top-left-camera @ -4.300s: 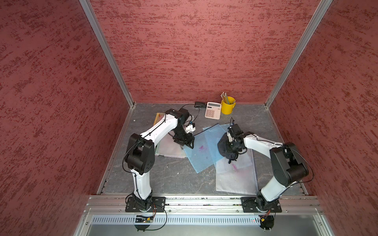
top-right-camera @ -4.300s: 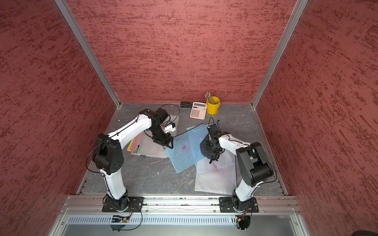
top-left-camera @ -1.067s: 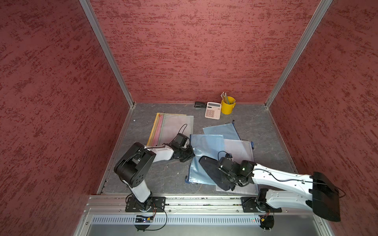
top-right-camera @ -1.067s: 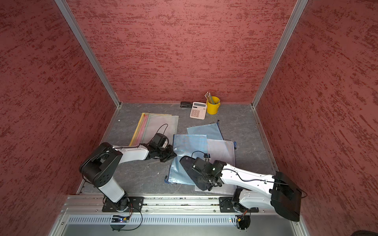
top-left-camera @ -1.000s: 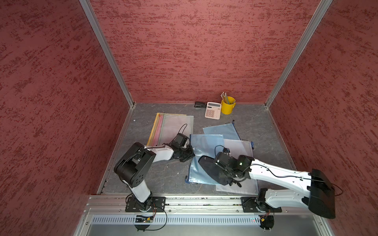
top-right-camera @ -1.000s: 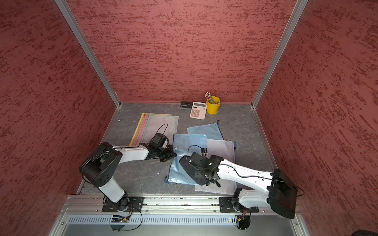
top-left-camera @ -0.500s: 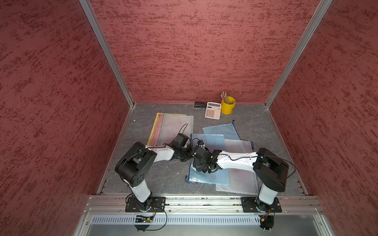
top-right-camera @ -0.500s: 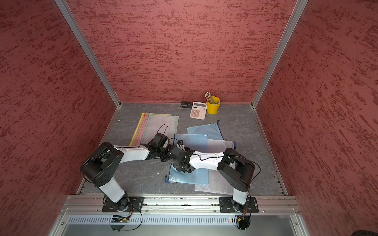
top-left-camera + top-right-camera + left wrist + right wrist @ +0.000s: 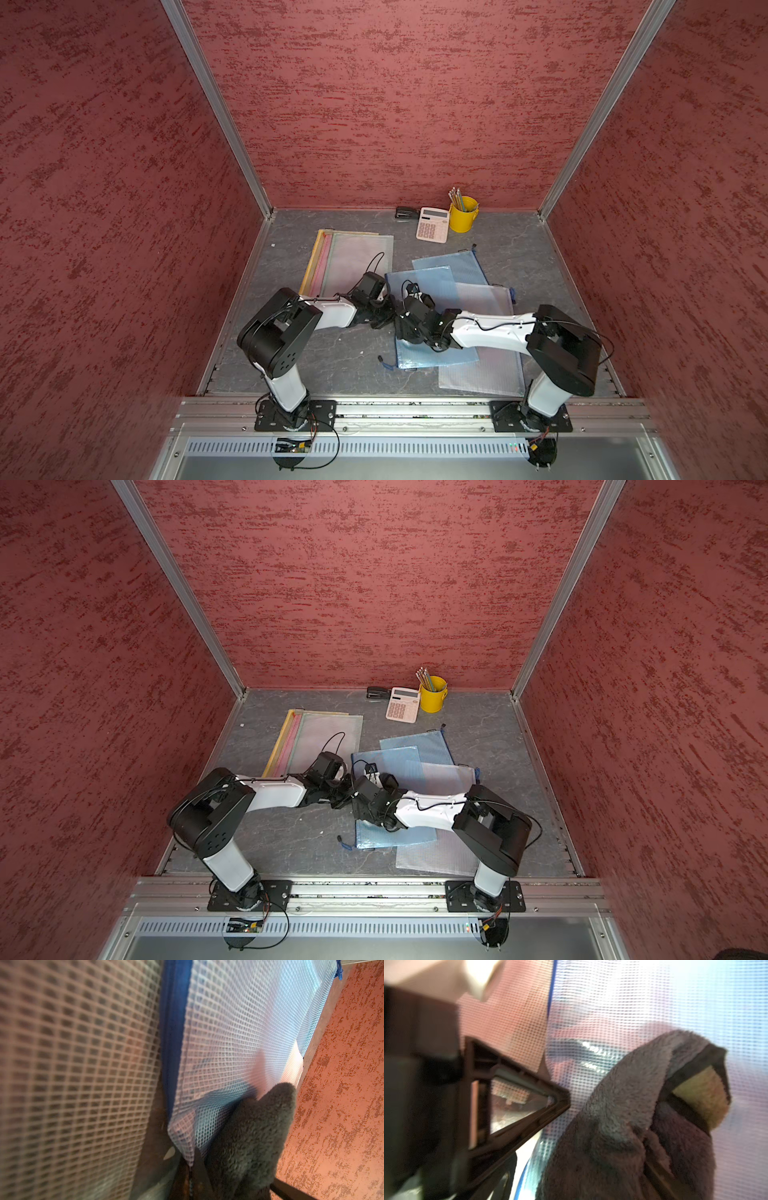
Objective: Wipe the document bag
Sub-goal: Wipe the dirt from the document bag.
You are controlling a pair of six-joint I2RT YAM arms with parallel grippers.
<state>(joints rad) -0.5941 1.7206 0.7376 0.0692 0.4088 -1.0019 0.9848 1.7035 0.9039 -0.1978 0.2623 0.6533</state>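
Observation:
Next, my right gripper grabs the grey cloth [image 9: 612,1115] by its gathered end, which leaves its folded part free to wipe.
A blue mesh document bag [image 9: 428,286] lies mid-table in both top views [image 9: 395,762], on top of a clear one [image 9: 482,365]. My left gripper [image 9: 384,318] sits low at its left edge. In the left wrist view its jaws [image 9: 190,1165] are shut on the middle of the bag's left edge [image 9: 185,1138]. My right gripper [image 9: 409,322] is right beside it over the bag. The right wrist view shows this gripper [image 9: 641,1088] open, jaws wide apart. A grey cloth [image 9: 612,1115] hangs over one finger [image 9: 699,1093] and rests on the mesh [image 9: 654,1001]; the other finger [image 9: 519,1101] is bare.
A second blue bag [image 9: 453,266] lies behind the first. A stack of yellow, pink and clear bags [image 9: 353,257] sits at the back left. A calculator [image 9: 432,224], a yellow pencil cup [image 9: 462,214] and a black stapler [image 9: 406,213] stand along the back wall. Red walls enclose three sides.
My right arm has swung from further right to the bag's left edge, beside the left gripper, and its jaws have opened. The left arm has stayed almost still and its jaws have stayed closed.

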